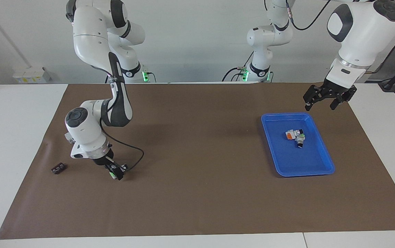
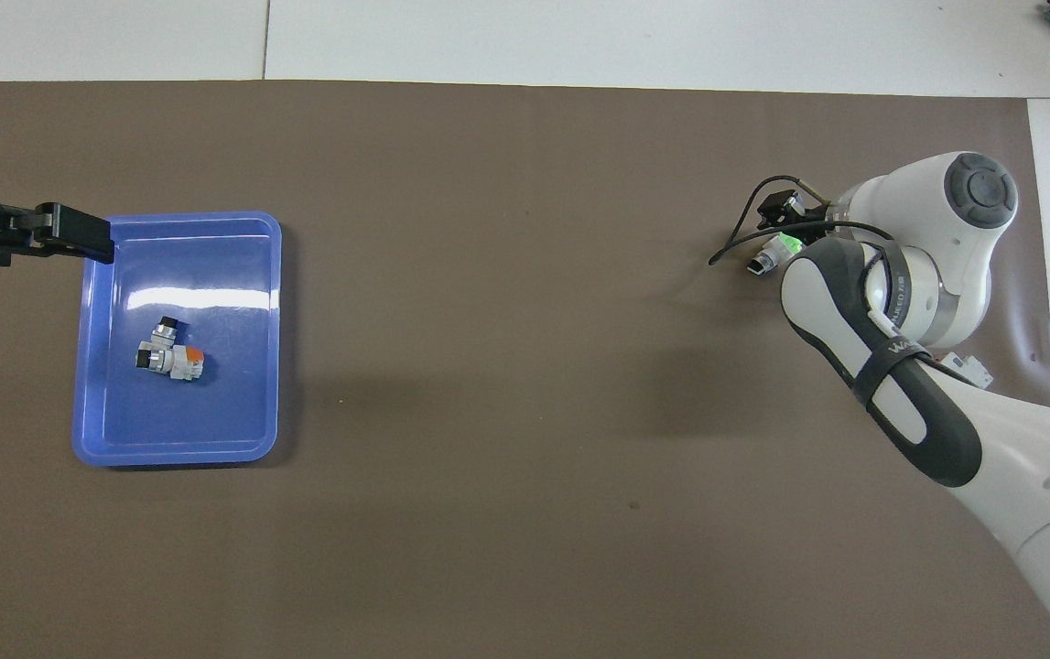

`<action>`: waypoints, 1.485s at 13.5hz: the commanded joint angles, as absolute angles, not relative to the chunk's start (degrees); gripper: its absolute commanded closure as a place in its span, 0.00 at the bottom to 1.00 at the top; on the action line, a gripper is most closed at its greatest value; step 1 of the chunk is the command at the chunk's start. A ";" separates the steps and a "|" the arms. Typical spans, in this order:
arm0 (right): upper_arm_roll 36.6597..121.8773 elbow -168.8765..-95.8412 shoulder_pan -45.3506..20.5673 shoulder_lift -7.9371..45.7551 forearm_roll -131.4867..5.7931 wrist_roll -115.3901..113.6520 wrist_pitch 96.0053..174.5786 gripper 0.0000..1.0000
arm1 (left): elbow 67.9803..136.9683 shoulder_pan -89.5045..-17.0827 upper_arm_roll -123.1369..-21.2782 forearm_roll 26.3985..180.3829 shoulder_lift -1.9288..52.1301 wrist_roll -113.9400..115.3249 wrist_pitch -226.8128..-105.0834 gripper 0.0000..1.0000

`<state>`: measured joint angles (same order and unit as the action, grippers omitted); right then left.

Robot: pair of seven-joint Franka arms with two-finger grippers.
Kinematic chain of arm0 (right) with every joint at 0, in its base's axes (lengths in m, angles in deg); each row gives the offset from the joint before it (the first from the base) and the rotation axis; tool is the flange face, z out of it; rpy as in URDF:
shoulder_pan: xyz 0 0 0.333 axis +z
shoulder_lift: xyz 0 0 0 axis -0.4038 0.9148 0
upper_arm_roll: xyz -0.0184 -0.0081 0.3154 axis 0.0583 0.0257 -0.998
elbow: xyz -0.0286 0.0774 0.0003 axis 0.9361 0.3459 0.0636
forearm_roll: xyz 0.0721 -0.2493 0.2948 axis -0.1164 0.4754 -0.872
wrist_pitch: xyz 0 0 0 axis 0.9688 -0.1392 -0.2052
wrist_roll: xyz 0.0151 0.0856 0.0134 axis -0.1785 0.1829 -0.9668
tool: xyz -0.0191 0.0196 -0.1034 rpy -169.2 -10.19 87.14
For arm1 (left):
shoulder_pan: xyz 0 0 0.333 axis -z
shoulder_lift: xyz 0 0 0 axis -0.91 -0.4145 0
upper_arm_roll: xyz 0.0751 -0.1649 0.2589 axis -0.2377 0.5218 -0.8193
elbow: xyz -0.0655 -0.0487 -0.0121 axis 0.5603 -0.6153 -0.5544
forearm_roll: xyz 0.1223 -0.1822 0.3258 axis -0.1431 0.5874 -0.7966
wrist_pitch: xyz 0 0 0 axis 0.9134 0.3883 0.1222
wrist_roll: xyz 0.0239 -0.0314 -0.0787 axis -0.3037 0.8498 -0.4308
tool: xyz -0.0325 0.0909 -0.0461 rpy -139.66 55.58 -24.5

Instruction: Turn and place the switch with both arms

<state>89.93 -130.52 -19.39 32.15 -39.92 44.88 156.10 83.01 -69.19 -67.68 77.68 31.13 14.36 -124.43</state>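
Observation:
My right gripper should close now on the switch with the green end (image 2: pixel 778 252). Its fingers reach down around the switch in the overhead view, so they would hold it.
A switch (image 1: pixel 116 173) with a green end sits tilted between the fingers of my right gripper (image 1: pixel 116 171), its low end at the brown mat (image 1: pixel 197 193) toward the right arm's end. It also shows in the overhead view (image 2: pixel 773 253), under the right gripper (image 2: pixel 779 240). A second like switch (image 1: pixel 300 138) with a black knob lies in the blue tray (image 1: pixel 316 171), touching a small orange-faced switch (image 1: pixel 289 134). Both also show in the overhead view, the knobbed switch (image 2: pixel 161 344) and the orange-faced one (image 2: pixel 188 362). My left gripper (image 1: pixel 320 106) hangs open and empty over the tray's edge at the left arm's end (image 2: pixel 76 234).
A small dark part (image 1: pixel 58 168) lies on the mat beside the right gripper, toward the table's end. The tray (image 2: pixel 273 366) stands toward the left arm's end. A black cable (image 1: pixel 133 151) loops from the right wrist.

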 commanded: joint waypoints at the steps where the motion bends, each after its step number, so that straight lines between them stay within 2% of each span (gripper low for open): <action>1: 89.46 -129.77 -19.25 33.27 -40.69 46.67 156.74 0.02 | 84.77 -69.38 -67.59 76.67 32.70 14.11 -124.51 0.00; 3: 89.46 -129.77 -19.25 33.27 -40.61 46.86 156.74 0.16 | 84.77 -69.38 -67.59 76.67 32.70 14.11 -124.51 0.00; 5: 89.46 -129.86 -19.42 33.27 -40.61 46.77 156.74 0.46 | 84.77 -69.38 -67.59 76.67 32.70 14.11 -124.51 0.00; 6: 89.46 -129.86 -19.42 33.27 -40.61 46.77 156.74 0.56 | 84.77 -69.38 -67.59 76.67 32.70 14.11 -124.51 0.00; 7: 89.46 -129.86 -19.51 33.27 -40.61 46.77 156.74 0.59 | 84.77 -69.38 -67.59 76.67 32.70 14.11 -124.51 0.00; 9: 89.46 -129.77 -19.68 33.27 -40.61 46.77 156.74 1.00 | 84.77 -69.38 -67.59 76.67 32.70 14.11 -124.51 0.00; 12: 89.02 -127.67 -20.13 32.58 -41.13 47.46 152.20 1.00 | 84.77 -69.38 -67.59 76.67 32.70 14.11 -124.42 0.00; 14: 88.23 -122.58 -20.13 31.17 -53.72 49.92 143.95 1.00 | 84.77 -69.38 -67.59 76.67 32.70 14.11 -124.51 0.00; 20: 86.12 -122.56 -18.90 17.83 -66.41 69.83 127.93 1.00 | 84.77 -69.38 -67.59 76.67 32.70 14.11 -124.51 0.00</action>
<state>87.08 -121.28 -18.81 22.34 -62.06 63.64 131.26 83.01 -69.19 -67.68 77.68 31.13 14.36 -124.43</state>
